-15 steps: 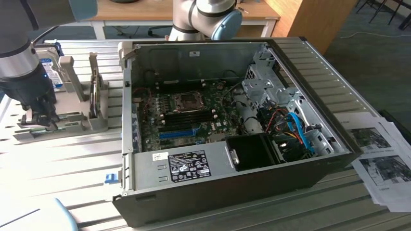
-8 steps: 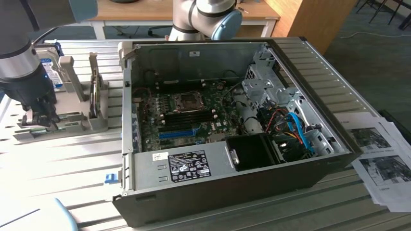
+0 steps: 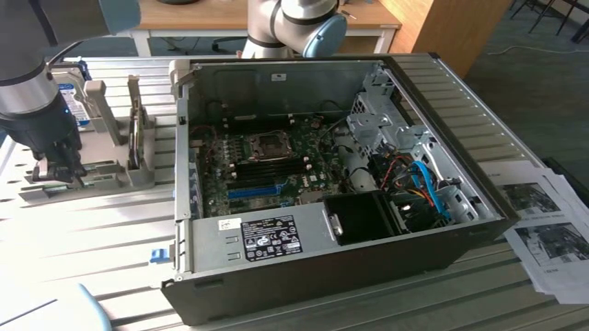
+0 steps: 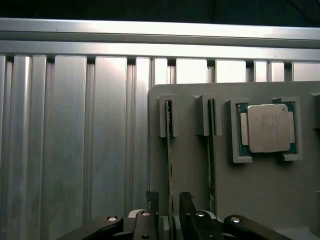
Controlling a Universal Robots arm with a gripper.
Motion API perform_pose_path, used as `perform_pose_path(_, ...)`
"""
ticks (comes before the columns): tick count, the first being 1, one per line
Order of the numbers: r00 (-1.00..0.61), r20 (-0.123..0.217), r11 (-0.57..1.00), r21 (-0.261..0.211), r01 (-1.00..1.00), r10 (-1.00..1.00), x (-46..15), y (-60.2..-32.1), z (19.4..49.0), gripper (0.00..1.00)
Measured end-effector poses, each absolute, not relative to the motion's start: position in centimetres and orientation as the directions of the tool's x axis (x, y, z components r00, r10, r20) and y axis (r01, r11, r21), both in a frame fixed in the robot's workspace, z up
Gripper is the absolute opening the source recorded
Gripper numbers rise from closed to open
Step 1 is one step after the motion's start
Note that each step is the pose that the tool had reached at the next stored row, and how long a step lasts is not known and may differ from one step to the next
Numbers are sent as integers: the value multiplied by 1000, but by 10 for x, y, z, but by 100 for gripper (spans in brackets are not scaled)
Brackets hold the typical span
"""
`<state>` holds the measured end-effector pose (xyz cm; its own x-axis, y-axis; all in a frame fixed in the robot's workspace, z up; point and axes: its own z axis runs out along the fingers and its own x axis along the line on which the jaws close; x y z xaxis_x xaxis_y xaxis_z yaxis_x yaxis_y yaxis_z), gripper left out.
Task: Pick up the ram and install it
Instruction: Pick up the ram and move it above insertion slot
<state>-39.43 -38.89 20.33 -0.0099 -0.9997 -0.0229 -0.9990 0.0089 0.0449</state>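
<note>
My gripper grabs the bare middle part (image 3: 72,184) of the ram next, to install it, since the grey holder posts wrap both its ends.
The ram (image 4: 170,165) is a thin green strip standing on edge in a slot of the grey holder (image 4: 190,170). A second strip like it (image 4: 211,150) stands in the neighbouring slot. My gripper (image 4: 169,197) is open, with one fingertip on each side of the first strip's near end and a small gap to it. In the exterior view my gripper (image 3: 57,172) hangs low over the grey holder (image 3: 101,181) at that view's left, beside the open computer case (image 3: 322,276). The motherboard (image 3: 267,165) lies inside the case with its black slots (image 3: 274,163) near the middle.
A processor chip (image 4: 265,128) sits in a pocket of the holder. A blue-labelled hard drive (image 3: 69,103) stands behind the holder. Inside the case are a long blue slot (image 3: 253,192), cables (image 3: 423,183) and a drive cage (image 3: 382,117). Printed papers (image 3: 543,221) lie at the exterior view's right.
</note>
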Motion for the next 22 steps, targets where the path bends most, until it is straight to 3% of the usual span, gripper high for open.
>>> perform_pose_path(22,-10,-23,9,45,-999,-1000,-394,-388,199,30)
